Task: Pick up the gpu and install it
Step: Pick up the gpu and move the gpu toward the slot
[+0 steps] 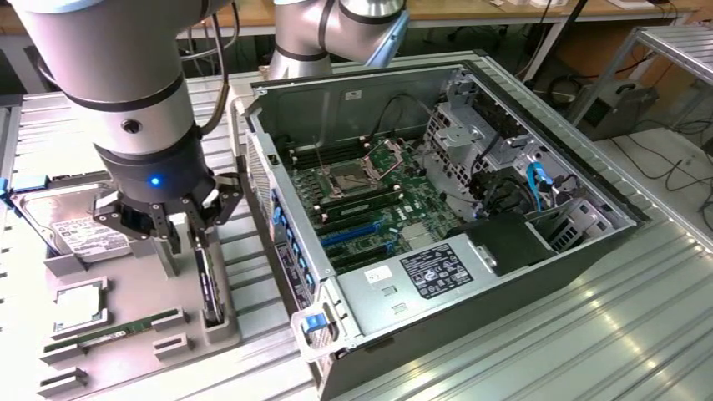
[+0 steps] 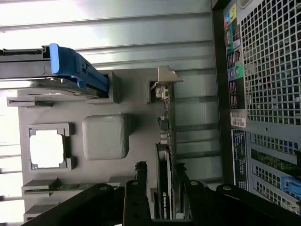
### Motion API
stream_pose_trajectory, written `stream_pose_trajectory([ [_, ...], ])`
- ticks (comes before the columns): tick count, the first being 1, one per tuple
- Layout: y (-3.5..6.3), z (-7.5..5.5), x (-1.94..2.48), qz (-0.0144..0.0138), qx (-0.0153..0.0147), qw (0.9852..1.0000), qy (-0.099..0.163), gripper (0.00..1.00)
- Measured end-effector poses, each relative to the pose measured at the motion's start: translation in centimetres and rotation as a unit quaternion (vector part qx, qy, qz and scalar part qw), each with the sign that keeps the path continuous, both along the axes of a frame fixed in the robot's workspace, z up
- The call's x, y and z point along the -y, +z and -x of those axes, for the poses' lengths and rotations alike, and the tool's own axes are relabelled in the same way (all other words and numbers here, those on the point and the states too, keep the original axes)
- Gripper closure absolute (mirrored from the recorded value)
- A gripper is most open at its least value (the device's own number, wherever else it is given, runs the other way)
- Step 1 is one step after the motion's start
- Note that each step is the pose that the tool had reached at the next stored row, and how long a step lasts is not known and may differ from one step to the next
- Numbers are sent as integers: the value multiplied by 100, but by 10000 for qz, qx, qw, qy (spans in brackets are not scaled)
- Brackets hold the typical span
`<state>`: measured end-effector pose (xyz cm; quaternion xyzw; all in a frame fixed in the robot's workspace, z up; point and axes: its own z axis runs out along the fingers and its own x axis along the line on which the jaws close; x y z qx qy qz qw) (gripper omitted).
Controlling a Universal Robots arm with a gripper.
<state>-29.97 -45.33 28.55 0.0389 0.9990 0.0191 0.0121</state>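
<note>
Next, my gripper grabs the GPU by its labelled top edge [image 1: 202,252] to install it, since the tray slot holds the GPU's lower edge.
The gpu [image 1: 207,280] is a thin black card standing on edge in a slot of the grey parts tray [image 1: 134,288], at the exterior view's left. In the wrist view the gpu [image 2: 164,197] has its silver bracket [image 2: 164,84] at the far end. My gripper [image 1: 185,227] hangs just above the card and is open. In the wrist view the gripper [image 2: 161,167] straddles the card's near end, with one black finger [image 2: 141,183] on each side and small gaps between the fingers and the card. Nothing is held.
The open computer case [image 1: 446,209] lies at the exterior view's right, with its motherboard and blue expansion slots [image 1: 354,234] exposed. The tray also holds a silver hard drive [image 1: 78,230] with a blue handle [image 2: 70,68], a processor [image 1: 76,305] and a green memory stick [image 1: 117,327].
</note>
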Motion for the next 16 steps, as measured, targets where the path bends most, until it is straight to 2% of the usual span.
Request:
stream_pose_trajectory([
  [5,-44,-15,43,-6,0,10000,0,64],
  [16,-293,-45,84,-6,-1,10000,-1,64],
])
